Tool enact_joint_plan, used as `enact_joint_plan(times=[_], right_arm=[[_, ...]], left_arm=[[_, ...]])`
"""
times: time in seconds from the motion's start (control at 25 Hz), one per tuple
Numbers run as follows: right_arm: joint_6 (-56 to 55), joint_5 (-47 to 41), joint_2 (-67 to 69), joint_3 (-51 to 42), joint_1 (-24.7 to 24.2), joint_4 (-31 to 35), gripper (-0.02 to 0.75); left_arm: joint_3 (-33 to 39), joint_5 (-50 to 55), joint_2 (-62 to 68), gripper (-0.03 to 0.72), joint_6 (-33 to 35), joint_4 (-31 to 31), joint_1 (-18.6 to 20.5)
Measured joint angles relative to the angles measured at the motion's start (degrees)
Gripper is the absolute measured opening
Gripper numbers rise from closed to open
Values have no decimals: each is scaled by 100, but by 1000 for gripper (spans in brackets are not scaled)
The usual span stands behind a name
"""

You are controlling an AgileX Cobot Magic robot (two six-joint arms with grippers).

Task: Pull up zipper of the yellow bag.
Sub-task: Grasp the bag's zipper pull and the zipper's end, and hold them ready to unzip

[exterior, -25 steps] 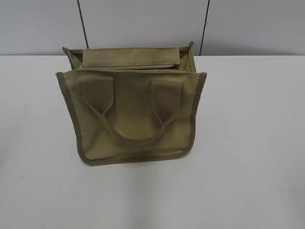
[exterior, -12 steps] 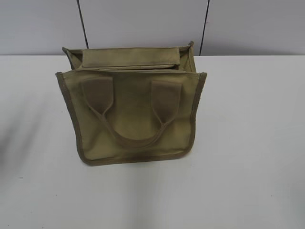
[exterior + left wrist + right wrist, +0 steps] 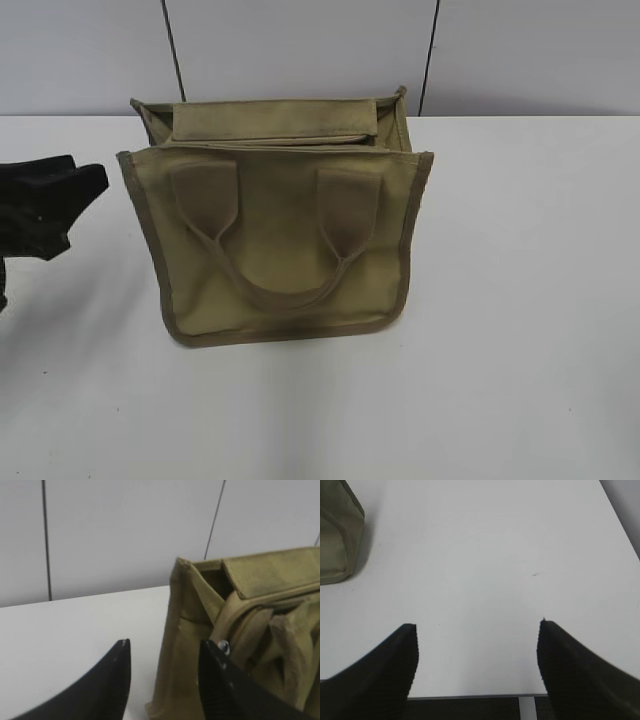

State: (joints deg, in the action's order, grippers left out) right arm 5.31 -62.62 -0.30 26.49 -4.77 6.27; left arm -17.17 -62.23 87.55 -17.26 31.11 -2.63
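Note:
Next, my left gripper grips the yellow bag by its fabric end tab to hold the zipper taut for pulling.
The yellow bag (image 3: 285, 240), an olive-khaki canvas tote with two loop handles, stands in the middle of the white table, its top facing away. The zipper (image 3: 275, 142) runs along the top panel. Its small silver pull (image 3: 224, 646) shows in the left wrist view, just beyond the right jaw. My left gripper (image 3: 80, 205) is open and empty at the bag's left side, apart from it; in the left wrist view (image 3: 164, 647) the bag's corner (image 3: 187, 610) lies between the jaws. My right gripper (image 3: 477, 628) is open and empty above bare table; the exterior view does not show it.
The white table (image 3: 520, 300) ends at a grey panelled wall (image 3: 300, 50) right behind the bag. In the right wrist view the bag's lower corner (image 3: 337, 540) sits at the far left, and the table's front edge (image 3: 470, 696) lies below the jaws.
My left gripper has come into the exterior view from the left edge and now sits beside the bag. The bag has not moved.

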Motion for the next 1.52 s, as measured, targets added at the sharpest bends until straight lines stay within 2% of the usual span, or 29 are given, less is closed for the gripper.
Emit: enact_joint_plan(times=[0.28, 0.72, 1.04, 1.52], right_arm=[[0, 0, 0, 0, 0, 0, 564], [0, 0, 0, 0, 0, 0, 564], [0, 0, 0, 0, 0, 0, 564], [0, 0, 0, 0, 0, 0, 564]], left_arm=[[-66, 74, 109, 335, -9, 366, 11], [-342, 745, 685, 335, -9, 1881, 11], [-1012, 482, 1659, 335, 14, 2292, 11], [-1807, -455, 2896, 307, 57, 2315, 11]])
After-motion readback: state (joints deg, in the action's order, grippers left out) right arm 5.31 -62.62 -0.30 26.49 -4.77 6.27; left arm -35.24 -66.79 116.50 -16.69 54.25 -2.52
